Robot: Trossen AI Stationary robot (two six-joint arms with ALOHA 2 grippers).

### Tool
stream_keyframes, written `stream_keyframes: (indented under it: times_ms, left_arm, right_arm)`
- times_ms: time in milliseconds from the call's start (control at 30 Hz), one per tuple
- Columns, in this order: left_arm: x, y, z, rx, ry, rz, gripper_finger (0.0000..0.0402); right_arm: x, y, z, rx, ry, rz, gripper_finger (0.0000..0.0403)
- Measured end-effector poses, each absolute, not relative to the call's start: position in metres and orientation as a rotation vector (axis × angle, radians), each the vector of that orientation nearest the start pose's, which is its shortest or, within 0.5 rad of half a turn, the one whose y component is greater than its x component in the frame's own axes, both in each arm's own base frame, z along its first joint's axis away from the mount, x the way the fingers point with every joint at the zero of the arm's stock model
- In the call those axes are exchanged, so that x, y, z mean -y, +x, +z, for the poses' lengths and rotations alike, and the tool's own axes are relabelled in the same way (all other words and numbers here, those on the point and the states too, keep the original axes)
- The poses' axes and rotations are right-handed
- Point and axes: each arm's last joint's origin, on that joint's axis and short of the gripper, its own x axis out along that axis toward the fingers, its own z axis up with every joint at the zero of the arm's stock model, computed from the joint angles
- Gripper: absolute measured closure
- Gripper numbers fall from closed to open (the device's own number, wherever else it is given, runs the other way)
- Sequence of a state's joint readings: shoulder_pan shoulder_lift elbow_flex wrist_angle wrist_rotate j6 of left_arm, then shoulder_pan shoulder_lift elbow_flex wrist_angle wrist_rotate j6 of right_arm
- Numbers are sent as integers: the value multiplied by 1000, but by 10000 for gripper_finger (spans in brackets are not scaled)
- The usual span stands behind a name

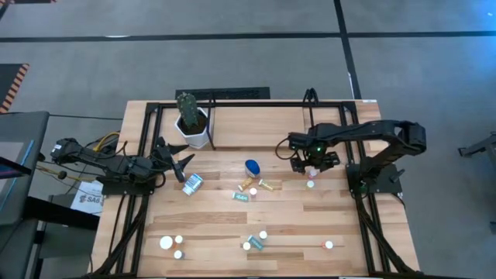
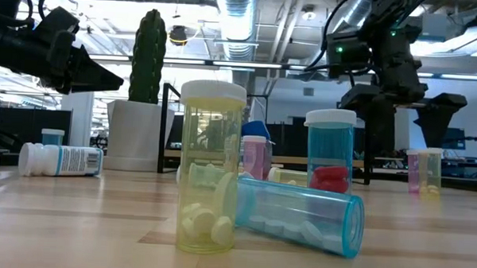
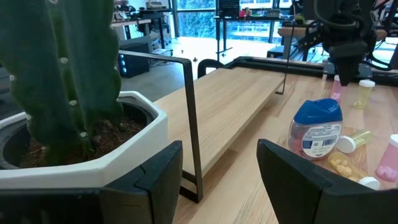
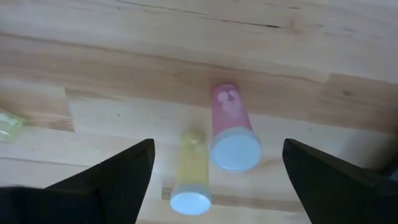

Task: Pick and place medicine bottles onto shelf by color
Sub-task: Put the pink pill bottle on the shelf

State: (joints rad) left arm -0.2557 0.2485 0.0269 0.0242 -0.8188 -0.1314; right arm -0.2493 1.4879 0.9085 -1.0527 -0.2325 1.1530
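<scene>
The pink bottle needs to go on the shelf [image 1: 256, 128] by color, so my right gripper will next grab it by its white cap [image 1: 312, 172].
My right gripper [image 4: 214, 171] is open and points down over two small upright bottles near the table's right side: a pink one [image 4: 231, 127] and a yellow one [image 4: 191, 174], both white-capped and standing on their bases. Its fingers stand either side of them, above them, touching neither. From above, this gripper [image 1: 313, 161] hangs just over the pair [image 1: 311, 180], in front of the shelf [image 1: 256, 128]. My left gripper [image 3: 217, 180] waits open beside the cactus pot [image 3: 74, 155], holding nothing. A rounded blue bottle [image 1: 252, 167] stands mid-table.
A white labelled bottle [image 1: 192, 184] lies near my left gripper. Teal [image 1: 241, 196] and amber [image 1: 269, 185] bottles lie mid-table. Several more bottles [image 1: 256, 242] stand or lie near the front edge, with white ones [image 1: 167, 242] at the front left. The shelf's black posts [image 3: 189, 118] rise beside the pot.
</scene>
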Motion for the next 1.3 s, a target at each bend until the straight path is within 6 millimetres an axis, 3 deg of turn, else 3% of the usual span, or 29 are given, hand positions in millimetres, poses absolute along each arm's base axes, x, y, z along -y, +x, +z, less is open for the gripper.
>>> stream_keyframes:
  times_ms: [233,533,1300]
  left_arm:
    - [5,104,156,-135,-25,571,206]
    - [5,104,156,-135,-25,571,206]
    - [5,104,156,-135,-25,571,206]
  right_arm:
    - [49,220,166,-1435,1307,-888,25]
    - [53,220,164,-1411,1291,-865,37]
    - [53,220,164,-1414,1284,-862,233]
